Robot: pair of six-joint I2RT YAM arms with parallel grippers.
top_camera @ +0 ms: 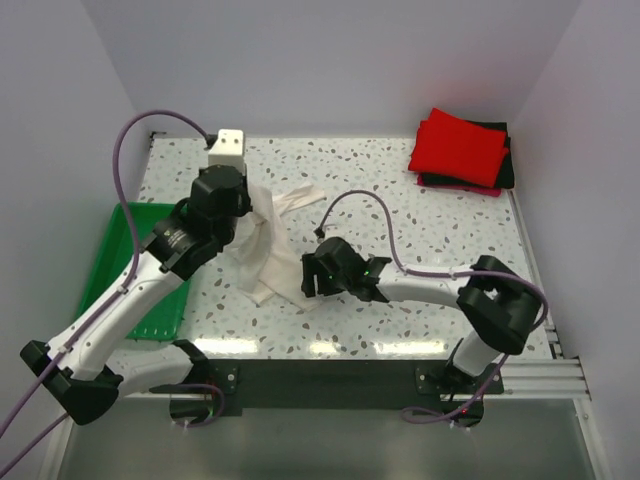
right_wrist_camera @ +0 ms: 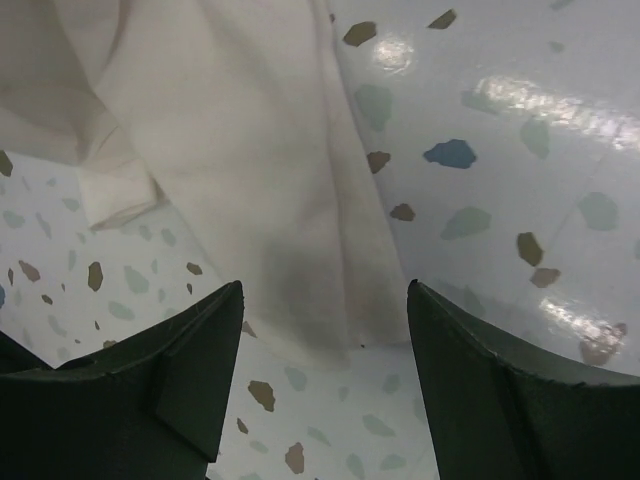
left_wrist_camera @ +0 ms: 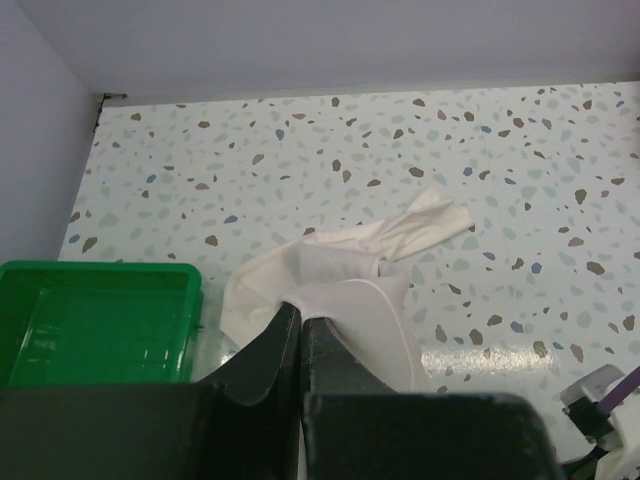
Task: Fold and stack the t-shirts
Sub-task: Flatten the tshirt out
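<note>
The cream-white t-shirt (top_camera: 270,245) needs to be spread for folding, so my right gripper should next grab it by its near hem (top_camera: 309,303), away from my left gripper's fold.
A cream-white t-shirt (top_camera: 270,245) lies crumpled left of the table's middle. My left gripper (left_wrist_camera: 300,312) is shut on a raised fold of this shirt (left_wrist_camera: 350,290), and the cloth drapes over the right finger. In the top view the left wrist hides those fingertips. My right gripper (top_camera: 306,277) is open, low over the table at the shirt's near right edge. In the right wrist view the cloth hem (right_wrist_camera: 300,260) lies between the fingers of the open right gripper (right_wrist_camera: 325,295). A folded red t-shirt (top_camera: 458,148) rests on a folded black one (top_camera: 506,165) at the back right.
A green plastic tray (top_camera: 120,255) sits at the table's left edge, under the left arm, and shows in the left wrist view as the green tray (left_wrist_camera: 90,320). Walls close the table at the back and on both sides. Purple cables loop above both arms.
</note>
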